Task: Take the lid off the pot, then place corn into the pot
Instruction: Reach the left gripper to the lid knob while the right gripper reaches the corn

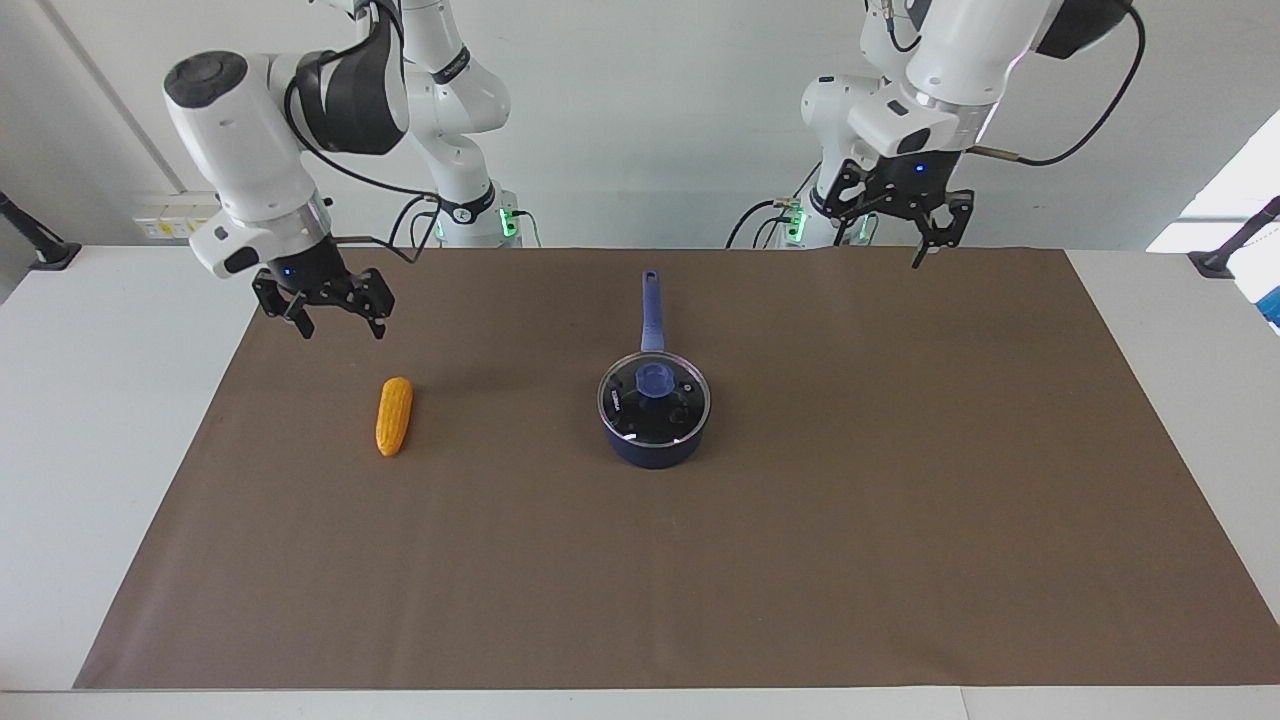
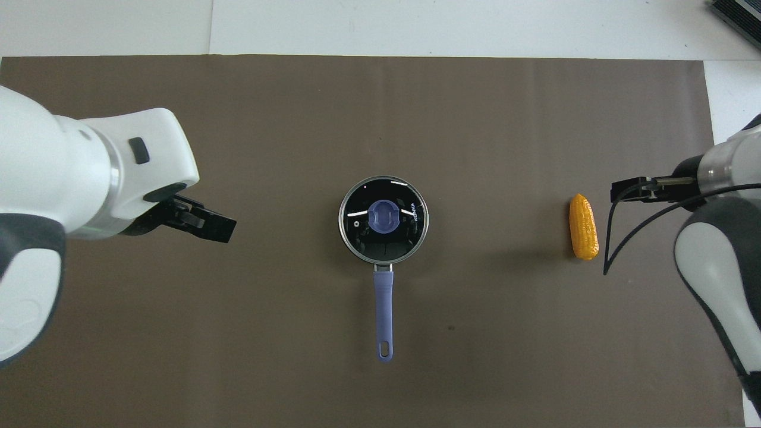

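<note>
The corn narrows toward its tip. My right gripper should next grab it around its middle to keep the corn level.
The navy pot stands mid-mat with its long blue handle pointing toward the robots. The glass lid with its blue knob sits on the pot. The yellow corn lies on the mat toward the right arm's end, also in the overhead view. My right gripper is open and empty, well above the mat beside the corn. My left gripper is open and empty, raised over the mat toward the left arm's end.
A brown mat covers most of the white table. A dark object sits at the table corner farthest from the robots, at the right arm's end.
</note>
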Tool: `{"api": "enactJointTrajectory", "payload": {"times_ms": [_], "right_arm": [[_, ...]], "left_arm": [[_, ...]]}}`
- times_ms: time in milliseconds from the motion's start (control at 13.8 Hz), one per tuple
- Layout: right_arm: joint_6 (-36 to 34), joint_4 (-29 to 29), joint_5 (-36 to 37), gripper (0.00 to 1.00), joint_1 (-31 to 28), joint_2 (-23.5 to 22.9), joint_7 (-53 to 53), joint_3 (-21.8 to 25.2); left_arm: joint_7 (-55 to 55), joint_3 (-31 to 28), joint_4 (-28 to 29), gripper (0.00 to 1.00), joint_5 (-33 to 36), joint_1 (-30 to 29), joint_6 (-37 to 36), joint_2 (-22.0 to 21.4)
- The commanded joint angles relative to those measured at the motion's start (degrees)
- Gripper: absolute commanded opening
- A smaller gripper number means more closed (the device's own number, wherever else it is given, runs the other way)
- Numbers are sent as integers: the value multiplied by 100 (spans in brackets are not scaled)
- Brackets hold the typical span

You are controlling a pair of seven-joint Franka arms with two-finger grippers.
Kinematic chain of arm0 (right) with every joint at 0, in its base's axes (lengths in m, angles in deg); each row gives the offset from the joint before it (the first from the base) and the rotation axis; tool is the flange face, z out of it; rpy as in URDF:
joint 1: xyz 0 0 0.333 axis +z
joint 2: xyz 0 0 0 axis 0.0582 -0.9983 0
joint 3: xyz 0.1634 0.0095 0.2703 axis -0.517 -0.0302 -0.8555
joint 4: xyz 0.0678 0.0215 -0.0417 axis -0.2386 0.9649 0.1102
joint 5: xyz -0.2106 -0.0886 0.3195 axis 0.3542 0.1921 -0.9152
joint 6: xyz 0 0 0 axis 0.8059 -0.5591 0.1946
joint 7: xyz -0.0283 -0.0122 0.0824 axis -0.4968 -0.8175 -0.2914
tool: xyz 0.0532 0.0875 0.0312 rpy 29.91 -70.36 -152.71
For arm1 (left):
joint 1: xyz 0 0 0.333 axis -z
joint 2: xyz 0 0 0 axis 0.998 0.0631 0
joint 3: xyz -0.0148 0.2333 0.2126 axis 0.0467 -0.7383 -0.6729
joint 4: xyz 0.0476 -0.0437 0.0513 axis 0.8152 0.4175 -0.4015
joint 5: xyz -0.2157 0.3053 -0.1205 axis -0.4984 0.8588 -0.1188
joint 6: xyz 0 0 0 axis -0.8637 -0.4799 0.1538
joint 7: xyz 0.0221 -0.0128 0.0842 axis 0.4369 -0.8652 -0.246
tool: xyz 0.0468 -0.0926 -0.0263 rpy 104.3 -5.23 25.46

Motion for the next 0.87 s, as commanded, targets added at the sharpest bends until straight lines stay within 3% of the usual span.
{"api": "enactJointTrajectory", "payload": {"times_ms": [0,218,436,581,799], "right_arm": [[933,299,-81,100,33,-450,164,-8],[1656,729,-81,100,86,-741,147,-8],[1780,1064,-81,100,16,-777,164,1],[1963,1319,-81,100,-45,-838,138,1],[2264,1390,-90,100,-107,-1136,121,1]], "left_arm": [[-640,-69,623,100,-12,459,898,-10],[-1185,-69,686,100,-12,1047,1506,403],[-1599,-69,686,100,-12,1434,1867,789],[-2187,-78,686,100,-12,1672,2550,1211],[-2312,-87,677,100,5,1795,2843,1563]]}}
